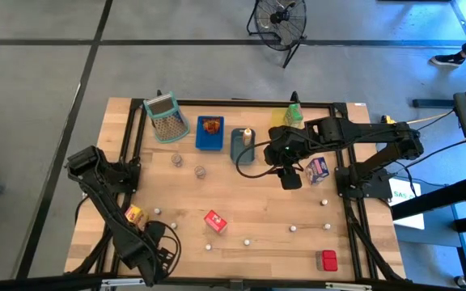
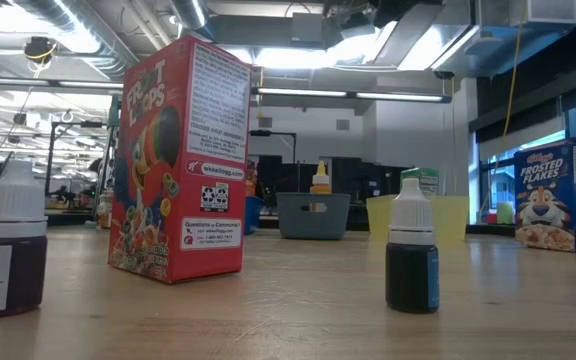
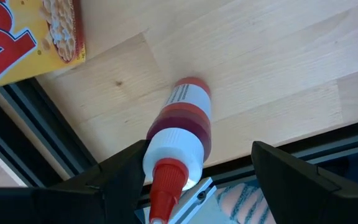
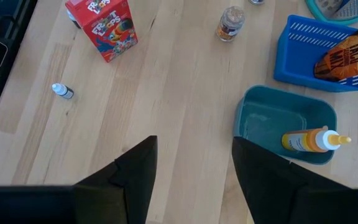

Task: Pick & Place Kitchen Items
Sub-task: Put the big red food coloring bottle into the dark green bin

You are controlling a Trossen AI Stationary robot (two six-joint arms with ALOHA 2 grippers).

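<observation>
The red-filled bottle's point(image 3: 185, 118) white cap is between my left gripper's fingers in the left wrist view, so they would hold it if they closed now. It is time for my left gripper to close on it.
My left gripper point(image 3: 201, 149) is open near the table's near left edge point(image 1: 148, 252). A small red-filled bottle point(image 3: 185, 118) with a white cap and red tip stands between its fingers, close to one finger. My right gripper point(image 4: 194, 142) is open and empty, hovering over bare wood beside the grey tray point(image 4: 284, 124), in which an orange bottle point(image 4: 312, 140) stands. A red carton point(image 1: 215, 221), a yellow-orange carton point(image 1: 134, 214), a purple-white carton point(image 1: 318, 168) and several tiny white-capped bottles sit on the table. A brown packet point(image 1: 209, 125) lies in the blue tray. My left gripper has one finger point(image 3: 129, 168) right beside the bottle's white cap point(image 3: 169, 152), and I cannot tell whether it touches. The other finger stands clear of the bottle. The bottle's far end point(image 3: 191, 84) is on the wood.
A box grater point(image 1: 166, 117), the blue tray point(image 1: 209, 144) and a yellow tray point(image 1: 294, 117) line the far side. A small red item point(image 1: 328, 259) sits near the right front corner. In the low view the red carton point(image 2: 178, 160) and two dark bottles stand close.
</observation>
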